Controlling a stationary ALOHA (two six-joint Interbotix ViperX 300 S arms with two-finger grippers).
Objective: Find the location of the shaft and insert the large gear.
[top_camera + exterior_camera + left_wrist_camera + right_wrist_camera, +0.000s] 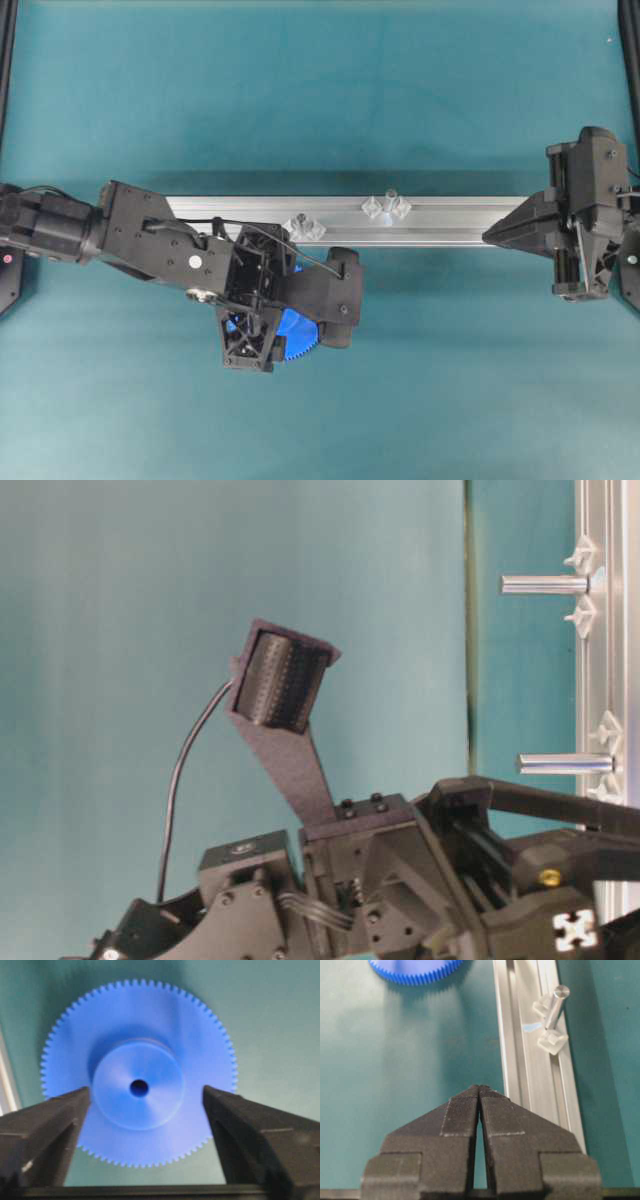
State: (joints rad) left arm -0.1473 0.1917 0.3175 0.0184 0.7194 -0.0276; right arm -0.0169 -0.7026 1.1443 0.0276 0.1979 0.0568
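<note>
The gear's raised middle point(139, 1067) is below my left gripper's fingers, so my left gripper needs to go lower before it closes on the blue gear.
The large gear point(150, 1035), a bright blue toothed disc with a raised hub, lies flat on the teal table; in the overhead view point(298, 338) it is mostly hidden under my left arm. My left gripper point(146, 1091) is open just above it, a finger on either side of the hub; it also shows from overhead point(290, 322). Two thin grey pins with clear brackets stand on the rail point(450, 222): one point(303, 226) beside the left gripper, one point(387, 205) further right. Their heights look alike, so I cannot tell which is the shaft. My right gripper point(479, 1089) is shut and empty.
The aluminium rail runs across the table's middle, just behind the gear. My right gripper point(492, 235) points at the rail's right end. The right wrist view shows the nearer pin point(555, 1005) on the rail point(520, 1060) and the gear's rim point(415, 972) beyond.
</note>
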